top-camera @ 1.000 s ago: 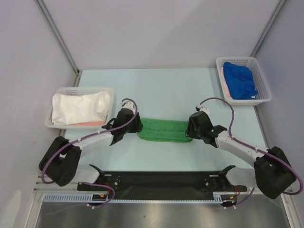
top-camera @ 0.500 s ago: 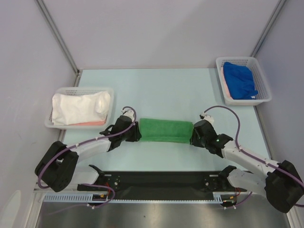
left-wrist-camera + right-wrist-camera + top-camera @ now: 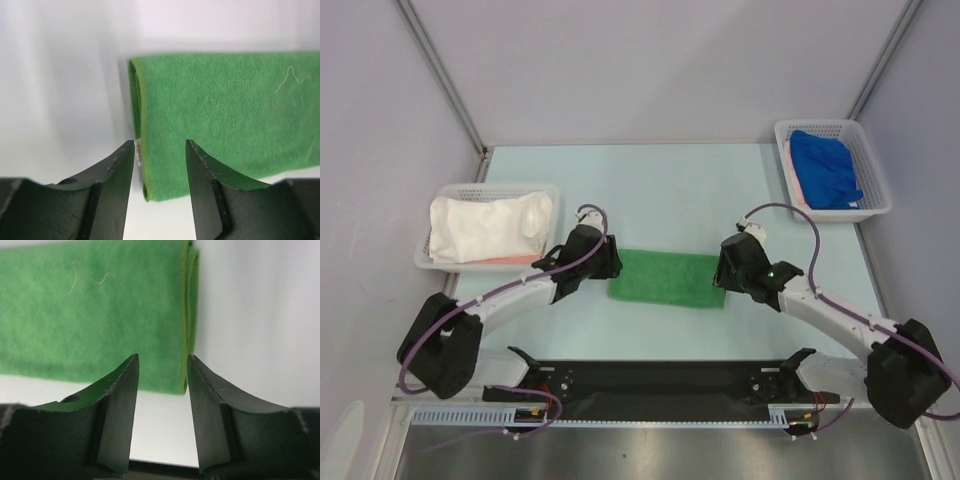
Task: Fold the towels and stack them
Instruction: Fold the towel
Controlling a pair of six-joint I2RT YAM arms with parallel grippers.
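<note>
The green towel's short folded end [image 3: 617, 278] [image 3: 145, 138] should go between my left gripper's fingers next, layers together, so that the towel's length stays free to lay onto the stack.
A green towel [image 3: 668, 280] lies folded flat in a long strip on the table between my two arms. My left gripper [image 3: 607, 262] sits at its left end, open and empty; in the left wrist view the towel [image 3: 220, 115] lies just past the open gripper [image 3: 160, 165]. My right gripper [image 3: 723, 270] sits at its right end, open and empty; in the right wrist view the towel [image 3: 100, 315] lies just past the open gripper [image 3: 162, 380]. Neither gripper holds the cloth.
A white basket [image 3: 450, 190] at the left holds a crumpled white towel [image 3: 485, 225] over something pink. A white basket [image 3: 868, 150] at the back right holds a blue towel [image 3: 825, 168] over a pink one. Grey walls enclose the table.
Both grippers let go of the towel and drew back a little from its ends. The towel went from a lifted, bunched fold to lying flat.
</note>
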